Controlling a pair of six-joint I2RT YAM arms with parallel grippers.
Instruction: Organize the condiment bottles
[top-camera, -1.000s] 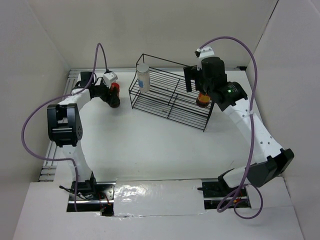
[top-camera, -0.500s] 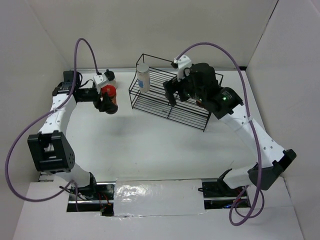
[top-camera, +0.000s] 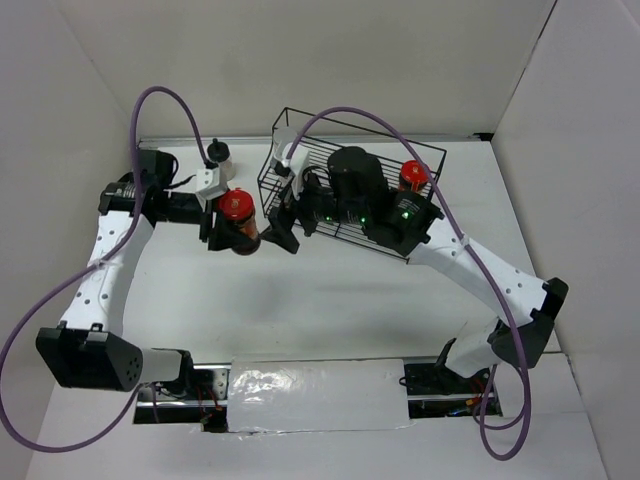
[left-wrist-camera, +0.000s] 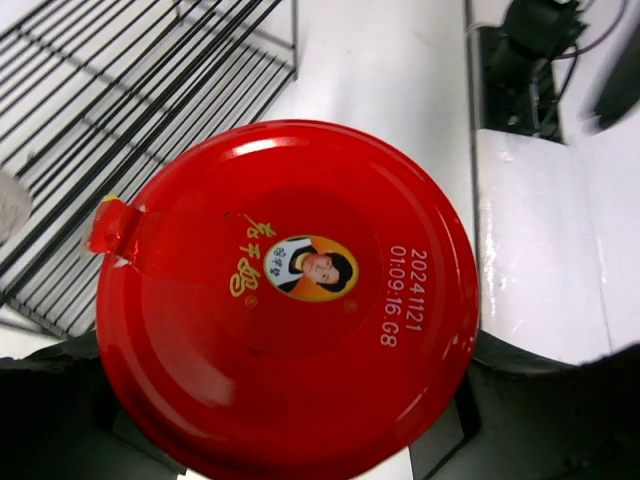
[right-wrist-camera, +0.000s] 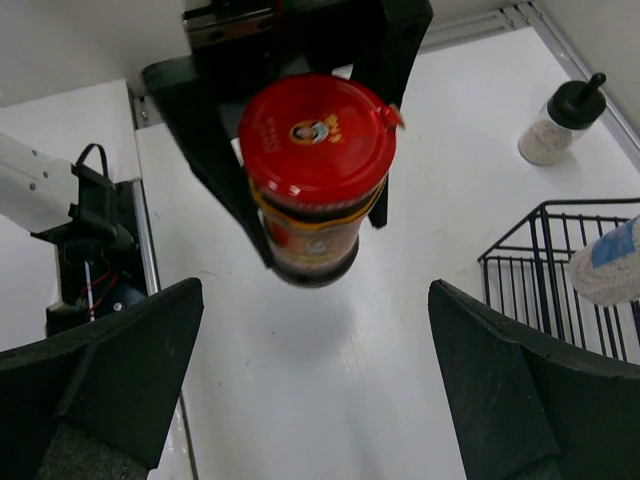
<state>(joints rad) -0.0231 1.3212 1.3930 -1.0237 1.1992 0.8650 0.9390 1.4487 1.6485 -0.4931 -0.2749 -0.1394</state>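
My right hand will reach the upright brown jar and grab across its free sides below the red lid (right-wrist-camera: 313, 242), so the jar's base stays free to rack it upright.
My left gripper (top-camera: 236, 232) is shut on a brown jar with a red lid (top-camera: 238, 212), held upright above the table left of the black wire rack (top-camera: 420, 146). In the left wrist view its lid (left-wrist-camera: 285, 300) fills the frame and the fingers show on both sides of it. The right gripper (top-camera: 282, 222) stands open close to the right of that jar, its fingers (right-wrist-camera: 110, 370) wide apart below the jar (right-wrist-camera: 315, 185). A second red-lidded jar (top-camera: 411, 177) stands in the rack's right end. The white cylinder (right-wrist-camera: 610, 262) is in the rack's left end. The pale bottle with black cap (top-camera: 219, 158) stands on the table at the back left.
The rack (right-wrist-camera: 540, 270) sits across the back middle of the table, and the right arm reaches over it. White walls close the table on three sides. The arm bases and a foil strip (top-camera: 315, 385) lie along the near edge.
The left arm lifted its jar and carried it right and nearer. The right arm left the other jar in the rack's right end and swung left across the rack, jaws open.
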